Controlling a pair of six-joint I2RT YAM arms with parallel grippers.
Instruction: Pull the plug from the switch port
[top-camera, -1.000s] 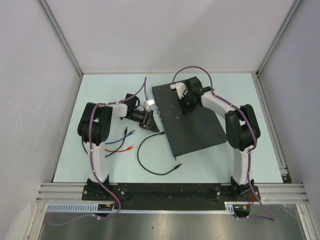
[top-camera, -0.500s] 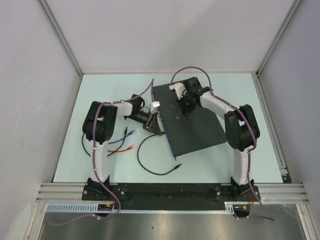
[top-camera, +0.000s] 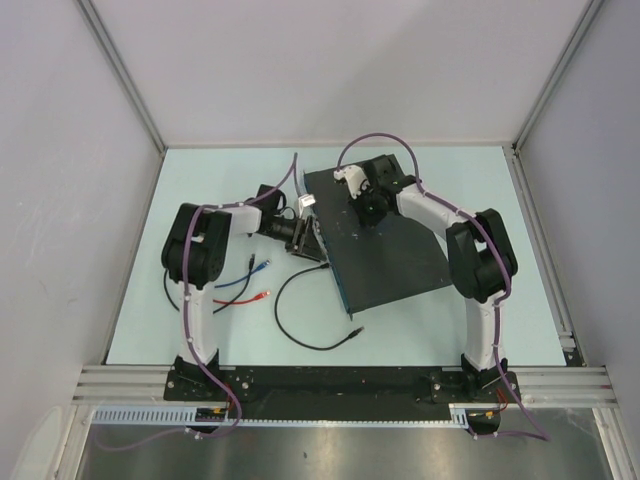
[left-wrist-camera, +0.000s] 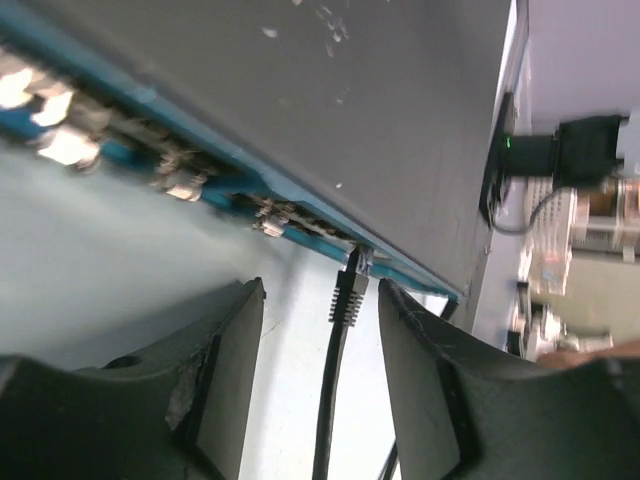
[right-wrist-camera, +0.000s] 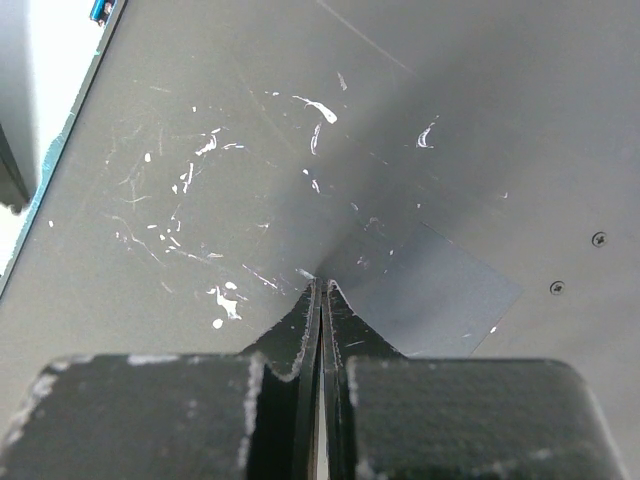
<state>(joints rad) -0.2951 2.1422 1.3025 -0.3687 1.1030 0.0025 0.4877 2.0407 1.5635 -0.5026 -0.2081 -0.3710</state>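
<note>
My left gripper should move about 2 cm back toward my base and about 2 cm to the right next, to the socket end of the black plug (left-wrist-camera: 350, 290), before closing on it, since my fingers stop short of that end.
The switch (top-camera: 385, 240) lies flat and skewed on the table, its bluish socket edge (left-wrist-camera: 200, 170) facing left. A black plug (left-wrist-camera: 350, 290) sits in a socket near the end of that edge, and its black cable (left-wrist-camera: 330, 410) runs down between my left fingers. My left gripper (left-wrist-camera: 320, 295) is open, one finger on each side of the plug and clear of it. It shows in the top view (top-camera: 312, 248) at the switch's left edge. My right gripper (right-wrist-camera: 322, 285) is shut and empty, its tips on the scuffed switch top (right-wrist-camera: 250, 150), near the middle of the box (top-camera: 360, 210).
The black cable (top-camera: 290, 320) loops over the table in front of the switch and ends in a loose plug (top-camera: 357, 330). A blue cable (top-camera: 245, 275) and a red cable (top-camera: 250, 298) lie by the left arm. Grey walls close in the table.
My left gripper has shifted slightly right at the switch's socket edge, and now straddles the plug. My right gripper has shifted slightly toward the socket edge of the switch.
</note>
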